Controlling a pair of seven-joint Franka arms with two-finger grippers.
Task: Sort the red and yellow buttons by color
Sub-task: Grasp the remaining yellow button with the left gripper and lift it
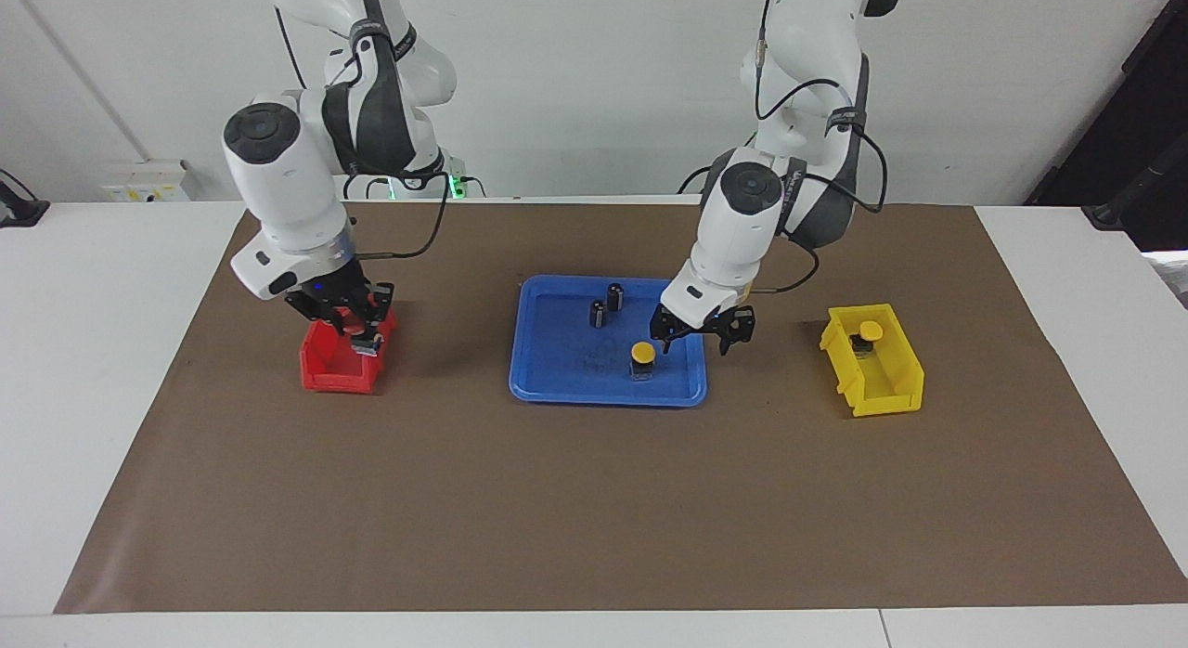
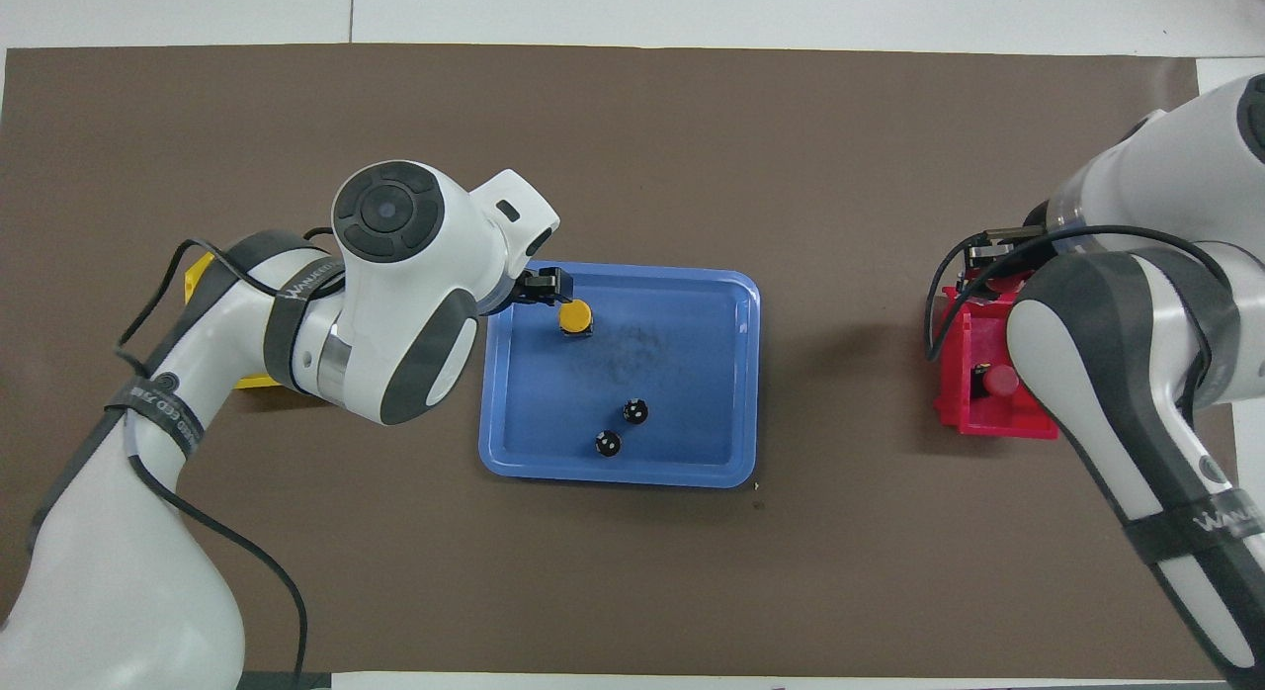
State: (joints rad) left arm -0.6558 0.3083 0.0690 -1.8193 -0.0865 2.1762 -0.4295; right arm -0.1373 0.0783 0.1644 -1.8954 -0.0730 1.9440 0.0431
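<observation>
The yellow bin needs the yellow button, so my left gripper will grab its black base [image 2: 577, 332] next.
One yellow button [image 1: 642, 353] stands in the blue tray [image 1: 603, 393], near its end toward the left arm; it also shows in the overhead view [image 2: 575, 317]. My left gripper [image 1: 696, 344] is open and empty over the tray's rim, just beside that button. A second yellow button [image 1: 870, 330] sits in the yellow bin [image 1: 882, 379]. A red button [image 2: 1000, 379] lies in the red bin [image 2: 973, 413]. My right gripper [image 1: 360, 335] hangs low over the red bin [image 1: 339, 369]. Another red button is partly hidden.
Two dark capless cylinders [image 1: 614, 295] [image 1: 598, 314] stand in the tray, nearer to the robots than the yellow button. A brown mat [image 1: 594, 499] covers the table. In the overhead view the left arm hides most of the yellow bin [image 2: 201, 272].
</observation>
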